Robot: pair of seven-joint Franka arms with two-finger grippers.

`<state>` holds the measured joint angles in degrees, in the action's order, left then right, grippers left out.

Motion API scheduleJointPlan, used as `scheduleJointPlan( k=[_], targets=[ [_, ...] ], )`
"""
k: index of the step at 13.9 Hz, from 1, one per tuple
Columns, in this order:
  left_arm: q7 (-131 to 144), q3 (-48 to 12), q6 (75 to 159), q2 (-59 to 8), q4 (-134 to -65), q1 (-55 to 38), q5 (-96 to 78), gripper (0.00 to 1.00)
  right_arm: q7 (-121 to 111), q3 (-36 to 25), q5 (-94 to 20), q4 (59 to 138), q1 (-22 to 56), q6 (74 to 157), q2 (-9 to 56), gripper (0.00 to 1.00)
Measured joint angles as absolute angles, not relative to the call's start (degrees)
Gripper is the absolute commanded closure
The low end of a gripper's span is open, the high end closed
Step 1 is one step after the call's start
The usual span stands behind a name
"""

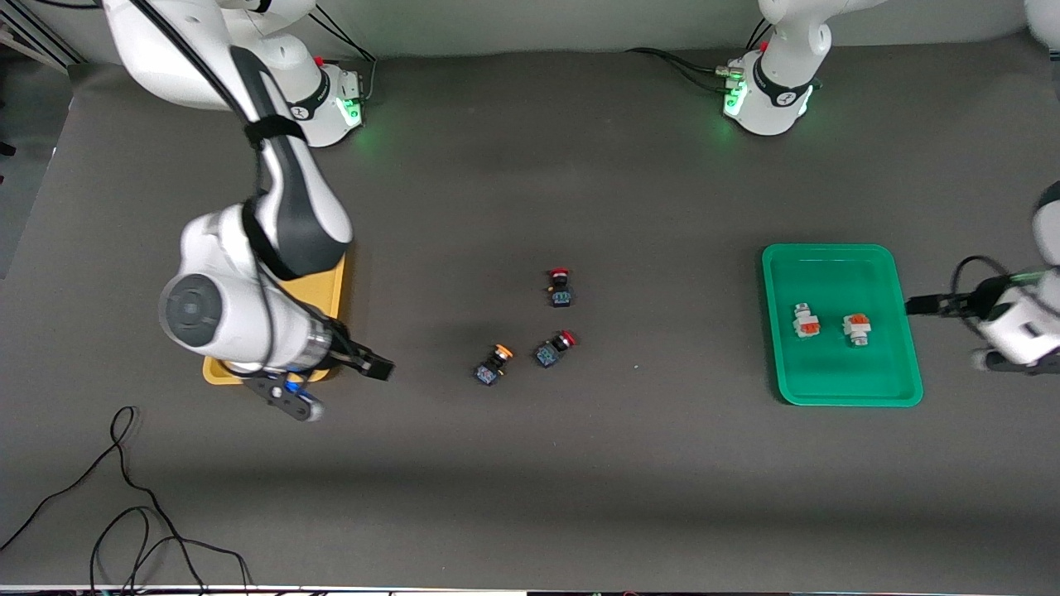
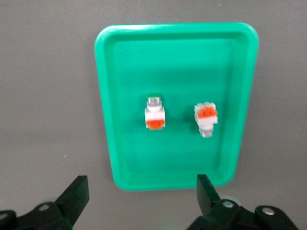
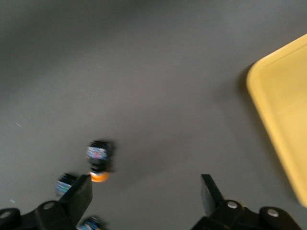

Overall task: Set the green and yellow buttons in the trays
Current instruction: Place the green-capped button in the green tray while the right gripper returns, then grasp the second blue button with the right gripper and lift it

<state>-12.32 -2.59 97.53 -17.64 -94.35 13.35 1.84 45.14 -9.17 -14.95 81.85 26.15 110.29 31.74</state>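
The right gripper grabs the orange-capped button by its black-and-blue body (image 1: 487, 374) next, to place the button in the yellow tray (image 1: 331, 290).
Two white buttons with orange blocks (image 1: 806, 321) (image 1: 857, 329) lie in the green tray (image 1: 840, 391); they also show in the left wrist view (image 2: 155, 114) (image 2: 206, 116). One orange-capped button (image 1: 494, 364) lies on the mat mid-table and also shows in the right wrist view (image 3: 98, 160). One yellow-capped button is hidden. The yellow tray (image 1: 331, 290) lies mostly under the right arm. My right gripper (image 1: 335, 385) (image 3: 144, 196) is open and empty, over the mat between the yellow tray (image 3: 283, 115) and the orange-capped button. My left gripper (image 1: 1006, 331) (image 2: 143, 196) is open and empty, just off the green tray's (image 2: 110, 96) rim.
Two red-capped black-and-blue switches (image 1: 561, 287) (image 1: 555, 348) lie beside the orange-capped button mid-table. Loose black cables (image 1: 124, 513) lie on the mat near the front camera at the right arm's end.
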Motion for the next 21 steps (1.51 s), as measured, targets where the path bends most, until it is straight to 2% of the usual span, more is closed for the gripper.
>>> scheduleJointPlan(
  k=[2, 8, 15, 17, 18, 19, 20, 21],
  targets=[
    [-12.57, -2.75, 93.43, -14.66, -91.63, 13.31, 1.84, 0.00, 49.62, -8.41, -14.77, 79.00, 27.99, 113.83, 36.08, 0.00],
    [-12.61, -3.62, 88.17, -5.03, -91.38, 7.26, 1.52, 0.00, 55.60, -8.57, -13.71, 72.05, 35.11, 124.20, 51.12, 0.00],
    [-6.84, 0.25, 86.73, -2.72, -91.54, -4.43, 1.46, 0.00, 55.60, -8.50, -13.69, 70.51, 37.10, 124.44, 55.27, 0.00],
    [-6.80, 1.23, 86.47, -2.58, -91.51, -5.15, 1.45, 0.00, 55.61, -8.50, -13.69, 70.50, 38.03, 124.45, 56.30, 0.01],
    [-6.79, 1.51, 86.40, -2.50, -91.51, -5.15, 1.37, 0.00, 55.61, -8.50, -13.69, 70.49, 38.25, 124.45, 56.64, 0.14],
    [-6.44, 1.69, 86.37, -2.39, -91.51, -5.15, 1.21, 0.00, 55.61, -8.50, -13.68, 70.49, 38.31, 124.46, 56.78, 0.68],
    [-5.34, 1.75, 86.37, -2.29, -91.51, -5.15, 0.84, 0.00, 55.61, -8.51, -13.49, 70.46, 38.32, 124.46, 56.79, 1.00],
    [-4.10, 1.76, 86.37, -2.20, -91.51, -5.15, 0.10, 0.00, 55.61, -8.51, -13.03, 70.39, 38.32, 124.46, 56.79, 1.00]
  ],
)
